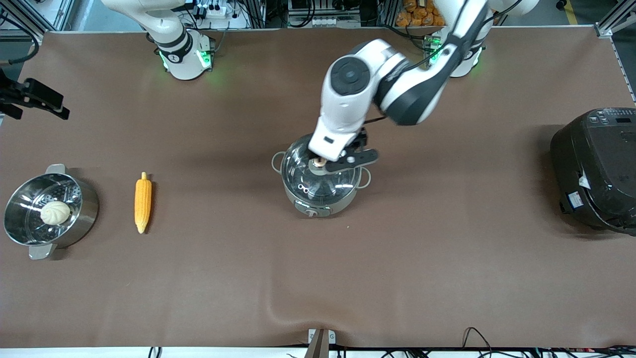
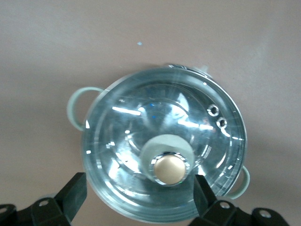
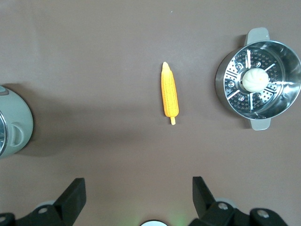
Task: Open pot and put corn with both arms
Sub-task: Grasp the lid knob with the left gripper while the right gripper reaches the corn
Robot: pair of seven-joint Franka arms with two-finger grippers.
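Observation:
My left gripper is still too high to close on the copper knob (image 2: 170, 169) on the glass lid (image 2: 155, 108) and should go lower first: its fingers stop above the knob in the left wrist view.
The steel pot (image 1: 325, 205) stands mid-table with its glass lid (image 1: 310, 181) on. My left gripper (image 1: 339, 161) is low over the lid and open. In the left wrist view its fingers (image 2: 75, 188) stand on either side of the copper knob (image 2: 170, 169) without touching it, and the knob sits closer to one finger. The corn (image 1: 142, 205) lies on the table toward the right arm's end and also shows in the right wrist view (image 3: 169, 94). My right gripper (image 3: 138, 188) waits high over the table, open and empty.
A steel steamer pot (image 1: 88, 209) holding a pale bun (image 1: 55, 213) stands beside the corn at the right arm's end. A big black rice cooker (image 1: 596, 169) stands at the left arm's end. The brown mat has a ripple near the front edge.

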